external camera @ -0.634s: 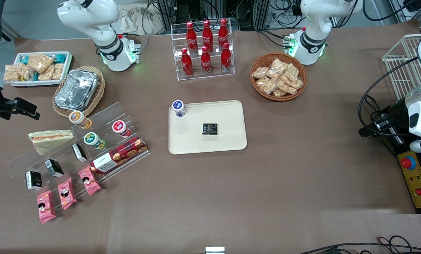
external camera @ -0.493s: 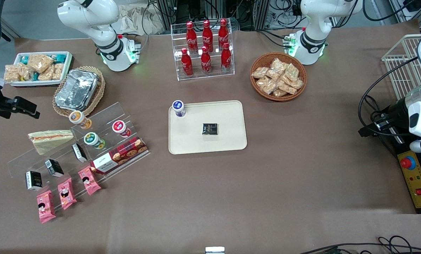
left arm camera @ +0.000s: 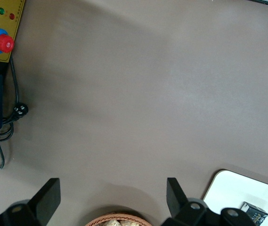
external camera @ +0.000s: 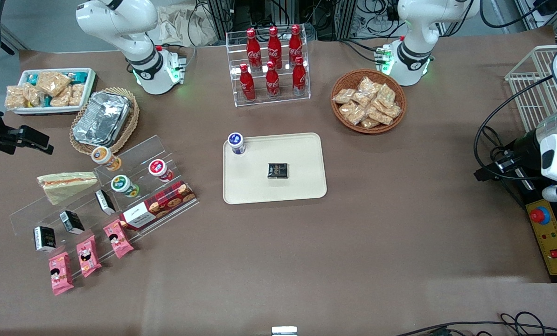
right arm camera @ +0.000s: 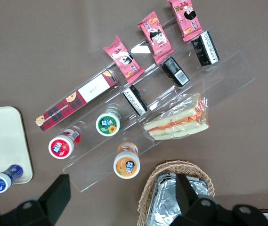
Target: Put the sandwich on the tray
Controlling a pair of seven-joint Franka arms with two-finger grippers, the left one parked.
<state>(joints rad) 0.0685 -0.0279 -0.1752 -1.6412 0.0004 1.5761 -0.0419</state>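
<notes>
Next, my right gripper grabs the sandwich (external camera: pixel 66 184) by its wrapper's end to place it on the cream tray (external camera: pixel 302 186).
The sandwich (external camera: pixel 66 184) is a wrapped wedge of pale bread with red and green filling, lying on the upper step of a clear acrylic stand (external camera: pixel 134 154); the right wrist view shows it (right arm camera: pixel 178 123) too. The cream tray (external camera: pixel 302 186) lies mid-table and holds a blue-capped cup (external camera: pixel 236 142) and a dark packet (external camera: pixel 277 170); its corner (right arm camera: pixel 2 136) appears in the right wrist view. My right gripper (external camera: pixel 36 142) hangs open and empty, high at the working arm's end, farther from the front camera than the sandwich. Its gap (right arm camera: pixel 122 181) is far above a wicker basket's rim.
A wicker basket of foil containers (external camera: pixel 102 119) and a white tray of snack packets (external camera: pixel 50 88) lie far below the gripper. The acrylic stand also carries cups (external camera: pixel 124 185), a biscuit box (external camera: pixel 159 205), dark packets and pink packets (external camera: pixel 87 254). A cola bottle rack (external camera: pixel 271 65) and snack basket (external camera: pixel 368 100) stand farther back.
My right gripper has drifted slightly away from the front camera, still open. Nothing on the table has moved.
</notes>
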